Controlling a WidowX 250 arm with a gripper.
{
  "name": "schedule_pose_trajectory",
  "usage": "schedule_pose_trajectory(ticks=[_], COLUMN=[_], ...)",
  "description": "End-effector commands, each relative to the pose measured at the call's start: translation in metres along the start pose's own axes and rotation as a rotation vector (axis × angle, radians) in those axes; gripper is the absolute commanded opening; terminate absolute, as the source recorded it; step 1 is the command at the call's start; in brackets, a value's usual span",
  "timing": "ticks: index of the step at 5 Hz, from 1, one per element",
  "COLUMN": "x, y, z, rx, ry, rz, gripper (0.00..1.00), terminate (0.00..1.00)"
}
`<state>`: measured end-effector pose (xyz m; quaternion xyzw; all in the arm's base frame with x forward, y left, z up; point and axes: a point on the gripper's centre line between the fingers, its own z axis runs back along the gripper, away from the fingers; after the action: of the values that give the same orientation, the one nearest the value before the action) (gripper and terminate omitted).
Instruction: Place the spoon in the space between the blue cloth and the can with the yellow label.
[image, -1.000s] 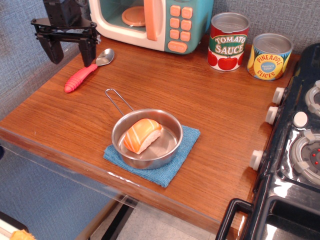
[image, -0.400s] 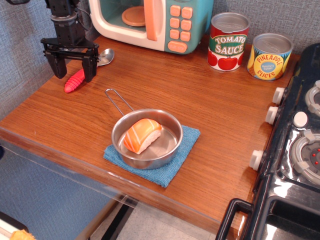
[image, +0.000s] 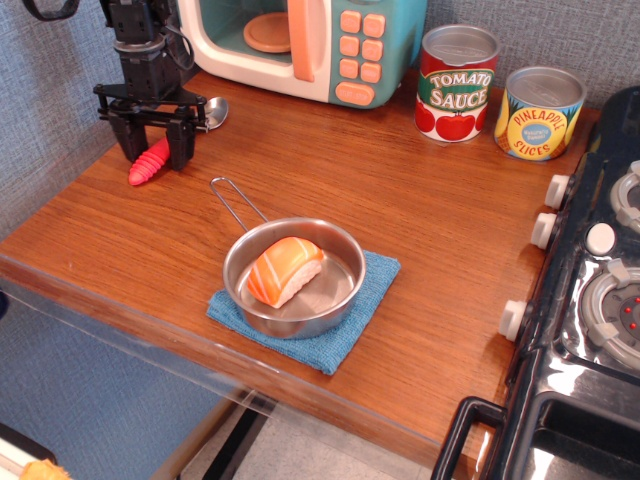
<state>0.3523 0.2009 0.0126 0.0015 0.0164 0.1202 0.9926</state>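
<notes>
The spoon should go between the blue cloth (image: 356, 322) and the yellow-labeled can, so the gripper next needs to grab the spoon's red ribbed handle (image: 151, 163).
The spoon (image: 146, 166) lies at the back left of the wooden counter, its red ribbed handle toward the front and its silver bowl (image: 214, 109) toward the toy microwave. My gripper (image: 157, 150) is open and low over the handle, one finger on each side; the handle's middle is hidden behind the fingers. The blue cloth (image: 356, 322) lies near the front edge under a steel pan (image: 330, 290). The can with the yellow label (image: 539, 114) stands at the back right. Bare wood lies between the cloth and that can.
A salmon sushi piece (image: 284, 269) sits in the pan; the pan's wire handle (image: 235, 203) points toward the spoon. A red Tomato Sauce can (image: 456, 84) stands left of the yellow can. A toy microwave (image: 300, 45) is at the back, a black stove (image: 590, 310) at the right.
My gripper has come down and slightly right, from above the spoon to straddling its red handle. The spoon has not moved.
</notes>
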Motion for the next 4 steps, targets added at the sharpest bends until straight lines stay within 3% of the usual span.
schedule_pose_trajectory(ticks=[1,2,3,4], x=[-0.003,-0.011,-0.018,-0.017], y=[0.008,0.008,-0.013,-0.063], z=[0.023,0.064,0.108,0.143], rx=[-0.007,-0.008,-0.001,-0.041], ry=[-0.06,-0.15,-0.26,-0.327], rz=[0.002,-0.017,-0.078,-0.192], gripper=[0.0,0.0,0.0,0.0], terminate=[0.0,0.0,0.0,0.0])
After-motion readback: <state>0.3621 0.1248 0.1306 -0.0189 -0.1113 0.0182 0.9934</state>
